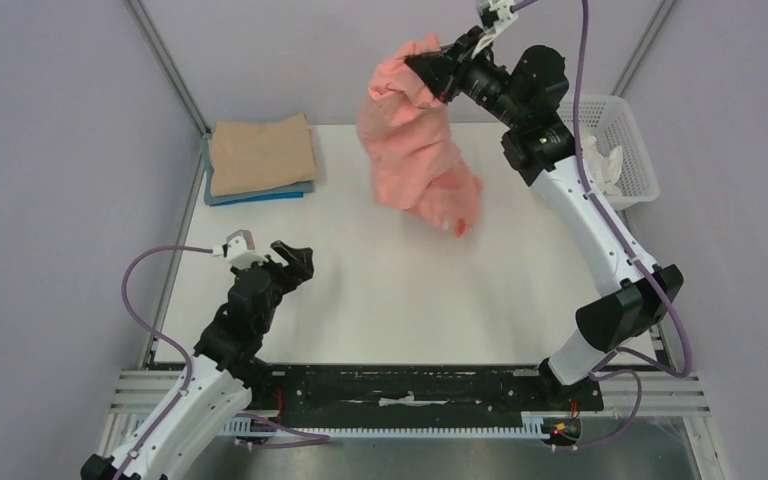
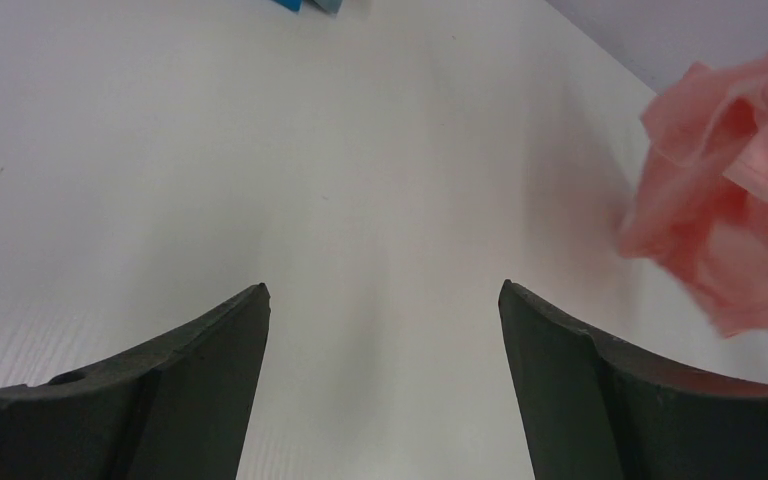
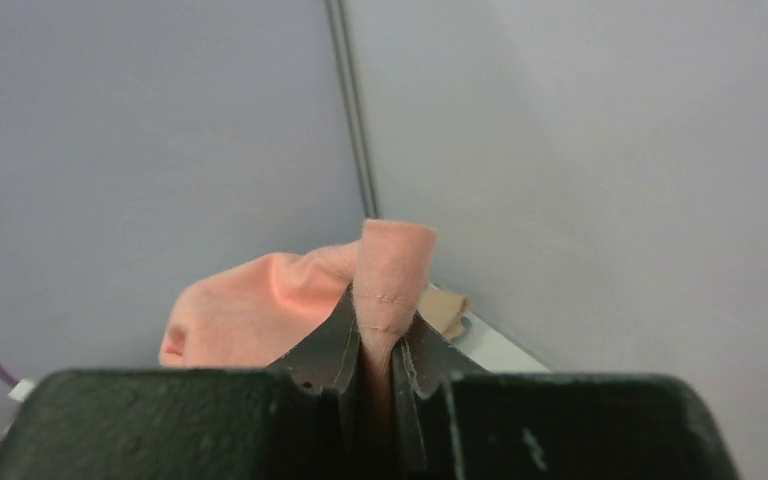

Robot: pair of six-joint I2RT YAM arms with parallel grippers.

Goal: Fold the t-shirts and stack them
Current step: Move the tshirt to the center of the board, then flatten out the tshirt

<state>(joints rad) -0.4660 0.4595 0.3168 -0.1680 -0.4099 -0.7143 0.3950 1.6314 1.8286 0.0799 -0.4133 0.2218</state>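
Note:
I should next use my left gripper to grab the salmon-pink t-shirt [image 1: 415,150] by its hanging end [image 1: 454,216], opposite the hem that my right gripper pinches. Then the t-shirt can be spread flat for folding.
My right gripper [image 1: 422,68] is raised high over the far middle of the table and is shut on a hem of the salmon-pink t-shirt [image 1: 415,150], which hangs bunched below it. In the right wrist view the pink hem [image 3: 392,280] is pinched between the shut jaws [image 3: 380,325]. A folded tan t-shirt [image 1: 260,152] lies on a folded blue t-shirt [image 1: 260,195] at the far left corner. My left gripper [image 1: 295,262] is open and empty low over the near left of the table [image 1: 380,290]; the pink shirt shows at its right [image 2: 730,210].
A white lattice basket [image 1: 625,140] with white cloth in it stands on the far right corner of the table. Metal frame posts rise at the far corners. A black rail [image 1: 410,385] runs along the near edge between the arm bases.

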